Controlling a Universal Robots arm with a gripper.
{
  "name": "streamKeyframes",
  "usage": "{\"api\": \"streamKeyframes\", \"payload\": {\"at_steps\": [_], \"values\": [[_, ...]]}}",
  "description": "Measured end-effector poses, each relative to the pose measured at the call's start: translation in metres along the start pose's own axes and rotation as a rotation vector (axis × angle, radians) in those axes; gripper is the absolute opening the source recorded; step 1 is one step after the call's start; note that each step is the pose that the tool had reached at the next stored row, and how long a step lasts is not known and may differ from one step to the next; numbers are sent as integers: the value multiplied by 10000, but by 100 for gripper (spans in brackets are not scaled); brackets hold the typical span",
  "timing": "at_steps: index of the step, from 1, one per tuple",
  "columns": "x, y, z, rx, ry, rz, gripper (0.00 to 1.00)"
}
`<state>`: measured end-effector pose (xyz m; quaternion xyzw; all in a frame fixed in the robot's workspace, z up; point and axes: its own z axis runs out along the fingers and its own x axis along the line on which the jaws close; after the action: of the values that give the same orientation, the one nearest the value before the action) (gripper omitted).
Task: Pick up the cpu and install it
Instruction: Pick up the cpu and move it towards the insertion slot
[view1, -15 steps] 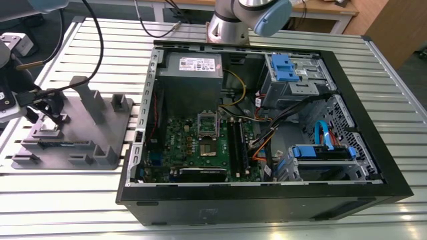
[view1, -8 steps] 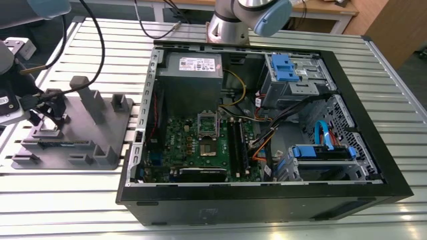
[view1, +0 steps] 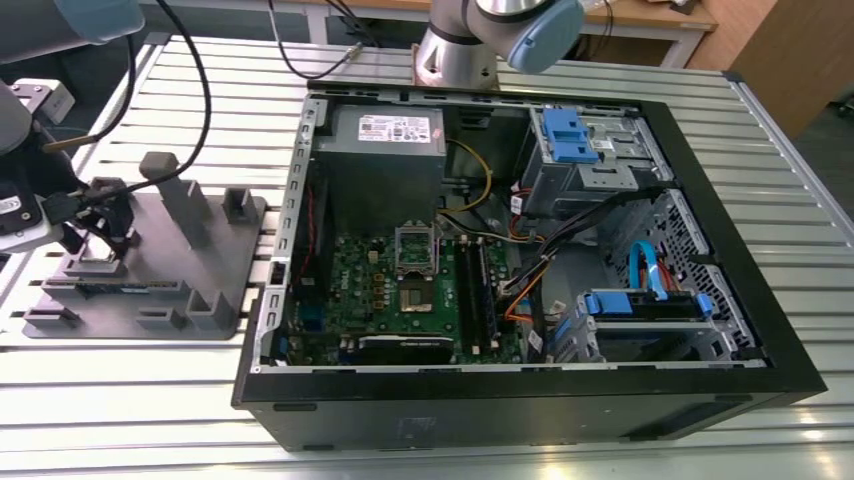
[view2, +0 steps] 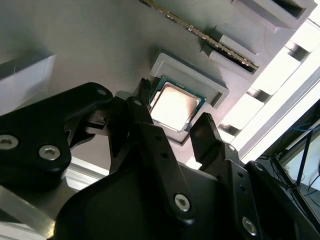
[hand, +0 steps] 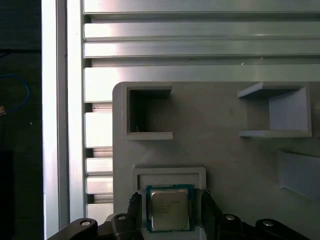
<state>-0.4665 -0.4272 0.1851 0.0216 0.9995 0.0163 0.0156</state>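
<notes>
The gripper grabs the cpu's opposite green edges next, since the cpu lies flat in a shallow hollow of the fixture plate with its broad lid (hand: 170, 209) facing up.
The cpu (hand: 169, 209) is a small square chip with a silvery-beige lid and a green rim. It lies flat in a shallow recess of the grey fixture plate (hand: 220, 150). My gripper (hand: 170, 200) hangs just above it, open, with one black finger on each side of the chip and a small gap at both. In the second wrist view the cpu (view2: 172, 107) shows between the two fingers (view2: 145, 125). In the exterior view my gripper (view1: 100, 235) is low over the fixture plate (view1: 200, 250) at that view's left, and the chip's shiny lid shows there just below the fingers.
The open computer case (view1: 747, 300) lies on the slatted metal table (view1: 134, 400), to the exterior view's right of the fixture. Its green motherboard carries the socket (view1: 418, 295) with its frame raised. A memory stick (view2: 200, 35) stands in a fixture slot near the chip. Upright grey blocks (view1: 180, 195) rise from the fixture.
</notes>
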Motion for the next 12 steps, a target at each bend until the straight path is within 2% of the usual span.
{"api": "streamKeyframes", "payload": {"at_steps": [12], "values": [[1,-7,22,-1,-2,0,59]]}}
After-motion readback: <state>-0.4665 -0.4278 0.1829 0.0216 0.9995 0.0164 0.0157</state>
